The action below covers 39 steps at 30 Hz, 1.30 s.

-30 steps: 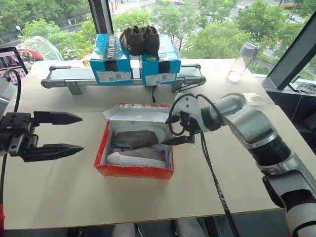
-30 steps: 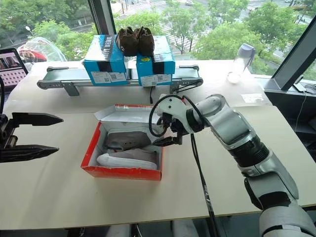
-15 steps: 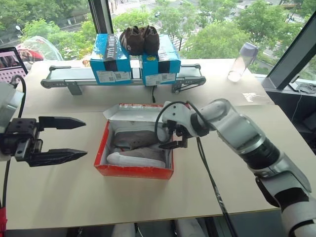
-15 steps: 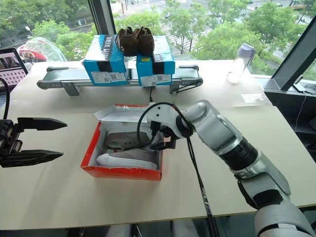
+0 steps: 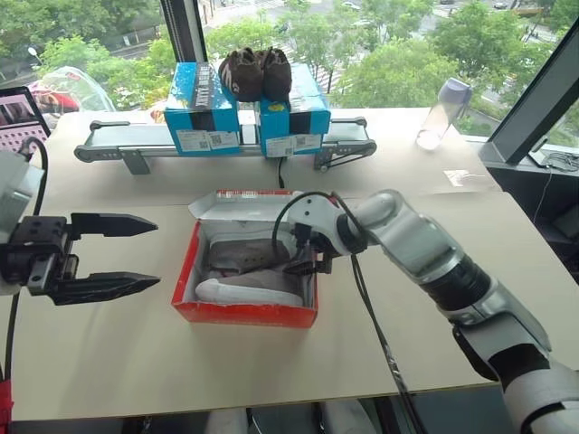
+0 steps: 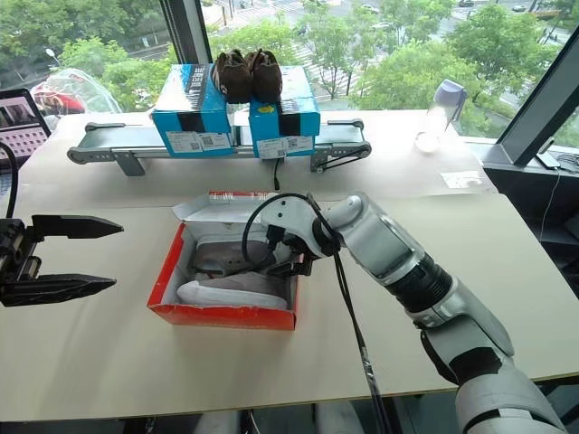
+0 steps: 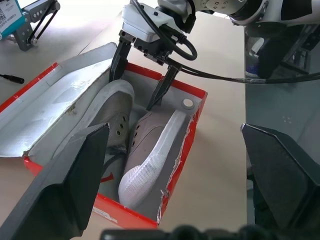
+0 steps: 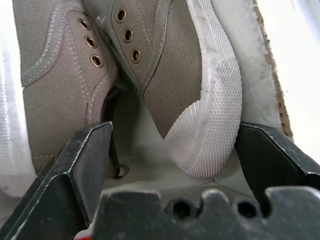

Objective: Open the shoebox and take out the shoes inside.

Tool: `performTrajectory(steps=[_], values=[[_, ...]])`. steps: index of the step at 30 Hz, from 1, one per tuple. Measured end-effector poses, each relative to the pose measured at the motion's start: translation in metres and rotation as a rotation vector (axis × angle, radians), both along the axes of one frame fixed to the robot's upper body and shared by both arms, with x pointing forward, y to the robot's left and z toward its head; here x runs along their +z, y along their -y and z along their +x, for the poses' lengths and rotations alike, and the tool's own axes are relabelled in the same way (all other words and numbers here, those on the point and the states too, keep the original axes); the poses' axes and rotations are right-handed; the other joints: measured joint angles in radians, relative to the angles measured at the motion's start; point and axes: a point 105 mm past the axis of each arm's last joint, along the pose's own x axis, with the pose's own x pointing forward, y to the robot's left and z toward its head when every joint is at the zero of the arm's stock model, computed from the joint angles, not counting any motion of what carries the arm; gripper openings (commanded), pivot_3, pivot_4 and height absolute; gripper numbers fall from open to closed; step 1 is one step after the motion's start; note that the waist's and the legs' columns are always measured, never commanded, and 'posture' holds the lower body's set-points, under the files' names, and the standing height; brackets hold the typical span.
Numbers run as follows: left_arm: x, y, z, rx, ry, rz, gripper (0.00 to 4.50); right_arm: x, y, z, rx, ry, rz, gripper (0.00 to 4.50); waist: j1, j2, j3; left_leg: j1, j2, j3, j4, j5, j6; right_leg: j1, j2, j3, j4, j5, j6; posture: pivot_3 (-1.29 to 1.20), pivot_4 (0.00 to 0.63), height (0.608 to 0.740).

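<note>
The right gripper will close: in the right wrist view its fingers reach down on both sides of the shoe's whitish toe (image 8: pixel 204 142), so it would hold the grey-brown shoe if it closed now.
The red shoebox (image 5: pixel 244 314) lies in the middle of the table with its lid (image 5: pixel 253 206) folded back. Two grey-brown shoes (image 5: pixel 251 269) with whitish soles lie side by side in it. My right gripper (image 5: pixel 294 256) is open and dips into the box's right end. In the right wrist view its fingers (image 8: pixel 75 170) straddle the toe of one shoe (image 8: pixel 190 85), with the other shoe (image 8: pixel 55 85) beside it. My left gripper (image 5: pixel 154 252) hangs open, with nothing in it, to the left of the box. The left wrist view shows the right gripper (image 7: pixel 131 94) over one shoe's toe and the other's heel.
Two blue boxes (image 5: pixel 204 113) stand on a conveyor rack (image 5: pixel 118 140) at the back, with a dark brown pair of shoes (image 5: pixel 256 72) on top. A clear bottle (image 5: pixel 445 113) stands at the back right, a tablet (image 5: pixel 20 113) at the far left. A black cable (image 5: pixel 375 325) trails from my right arm.
My right gripper has moved left and down, from beside the box's right wall into the box over one shoe's toe and the other's heel. It stays open. The left gripper has barely moved.
</note>
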Motion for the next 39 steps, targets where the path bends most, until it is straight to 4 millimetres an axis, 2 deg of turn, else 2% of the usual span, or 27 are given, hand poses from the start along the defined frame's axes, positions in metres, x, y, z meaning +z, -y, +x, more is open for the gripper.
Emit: performTrajectory(steps=[2,9,12,19,23,27,30,33,37,39], values=[[0.0,0.0,0.0,0.001,0.001,0.0,4.5,-0.001,0.001,0.0,-0.004,0.001,-0.002,3.85,0.001,0.0,0.0,0.0,0.0,0.0,0.0,0.0,0.0,0.0,0.0,0.0,0.0,0.0,0.0,0.0,0.15,0.74],[0.002,0.001,0.0,-0.002,0.008,-0.002,4.5,-0.007,0.002,0.0,-0.009,-0.015,-0.001,1.44,0.003,0.0,0.0,0.0,0.0,0.0,0.0,0.0,0.0,0.0,0.0,0.0,0.0,0.0,0.0,0.0,0.15,0.74],[0.005,0.003,-0.001,-0.013,0.022,-0.004,4.5,-0.007,0.002,0.0,-0.01,-0.015,-0.001,0.69,0.002,0.0,0.0,0.0,0.0,0.0,0.0,0.0,0.0,0.0,0.0,0.0,0.0,0.0,0.0,0.0,0.15,0.74],[0.006,0.004,0.0,-0.018,0.037,0.002,4.5,0.0,-0.001,-0.004,0.0,-0.05,0.053,0.69,0.002,0.0,0.0,-0.001,0.0,0.0,0.0,0.0,0.0,0.0,0.0,0.0,0.0,0.0,0.0,0.0,0.15,0.74],[0.005,0.004,0.002,-0.029,0.039,0.001,4.5,0.023,0.0,-0.003,-0.022,-0.079,0.181,0.69,0.002,0.0,0.0,-0.001,0.0,0.0,0.0,0.0,0.0,0.0,0.0,0.0,0.0,0.0,0.0,0.0,0.15,0.74],[0.004,0.008,0.004,-0.05,0.046,0.005,4.5,0.063,0.008,0.011,-0.074,-0.005,0.285,0.69,0.001,0.0,0.0,-0.001,0.0,0.0,0.0,0.0,0.0,0.0,0.0,0.0,0.0,0.0,0.0,0.0,0.15,0.74],[0.003,0.008,0.007,-0.055,0.05,0.009,4.5,0.089,0.021,0.014,-0.124,-0.024,0.403,0.69,0.001,0.0,0.0,-0.002,0.0,0.0,0.0,0.0,0.0,-0.001,0.0,0.0,0.0,0.0,0.0,0.0,0.15,0.74],[0.003,0.009,0.01,-0.062,0.052,0.005,4.5,0.118,0.044,0.018,-0.21,-0.099,0.609,0.69,0.006,0.0,0.0,-0.002,0.0,-0.001,0.0,0.0,0.0,0.0,0.0,0.0,-0.001,0.0,0.0,0.0,0.15,0.74],[0.003,0.011,0.014,-0.083,0.057,0.001,4.5,0.134,0.084,0.025,-0.368,-0.219,0.841,0.69,0.01,0.0,0.0,-0.001,0.0,-0.001,0.0,0.0,0.0,0.0,0.0,0.0,-0.001,0.0,0.0,0.0,0.15,0.74],[0.002,0.012,0.015,-0.092,0.054,0.0,4.5,0.14,0.097,0.022,-0.401,-0.321,0.974,0.69,0.009,0.0,0.0,-0.001,0.0,-0.001,0.0,0.0,0.0,0.0,0.0,0.0,0.0,0.0,0.0,0.0,0.15,0.74]])
